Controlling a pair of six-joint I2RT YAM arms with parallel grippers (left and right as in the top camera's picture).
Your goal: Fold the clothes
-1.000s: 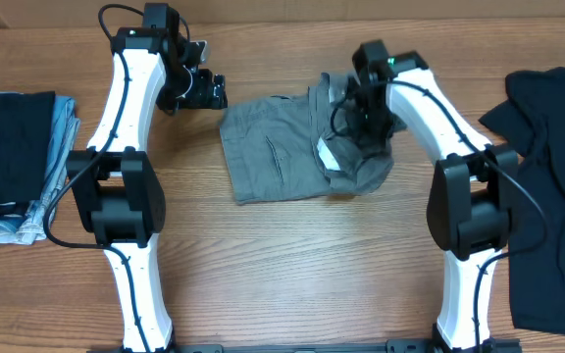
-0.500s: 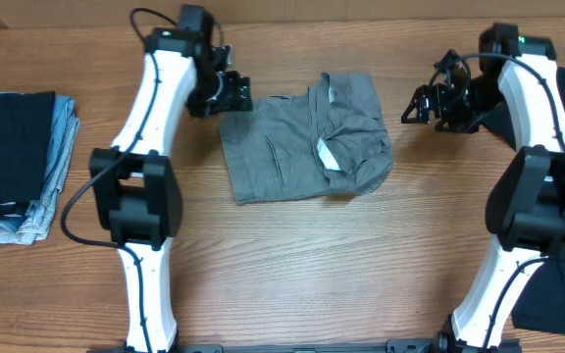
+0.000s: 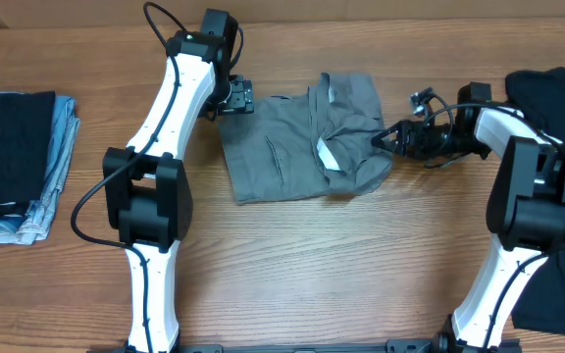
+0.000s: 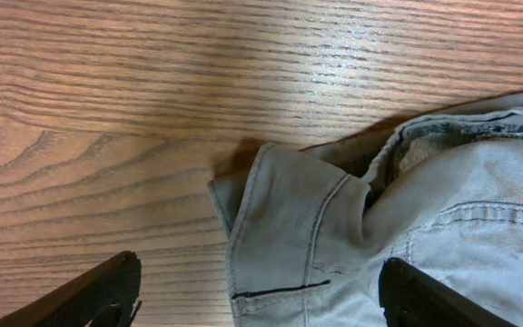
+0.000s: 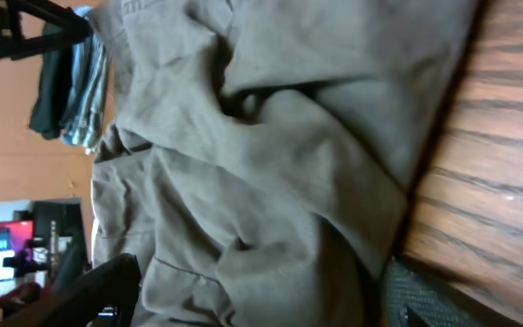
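The grey shorts (image 3: 297, 147) are to be folded. My right gripper should grip their right side next, so that side of the shorts can be pulled inward.
The clothes in play are grey shorts (image 3: 297, 147) lying wrinkled mid-table, with a flap folded over their right half and white lining showing. My left gripper (image 3: 235, 96) hovers open at their upper-left corner; in the left wrist view that seamed corner (image 4: 289, 227) lies between the wide-apart fingers (image 4: 98, 295). Low at the shorts' right edge, my right gripper (image 3: 385, 140) is open too, and rumpled grey fabric (image 5: 271, 182) fills the gap between its fingers (image 5: 425, 295). A large black garment (image 3: 562, 98) lies at the far right.
A folded stack of dark and light-blue clothes (image 3: 13, 157) sits at the table's left edge, also seen far off in the right wrist view (image 5: 66, 82). Bare wooden table (image 3: 302, 265) stretches in front of the shorts. Both arm bases stand at the front edge.
My right gripper let go of the folded-over flap, swung out to the right, then came back low to the shorts' right edge. The left gripper moved right to the upper-left corner.
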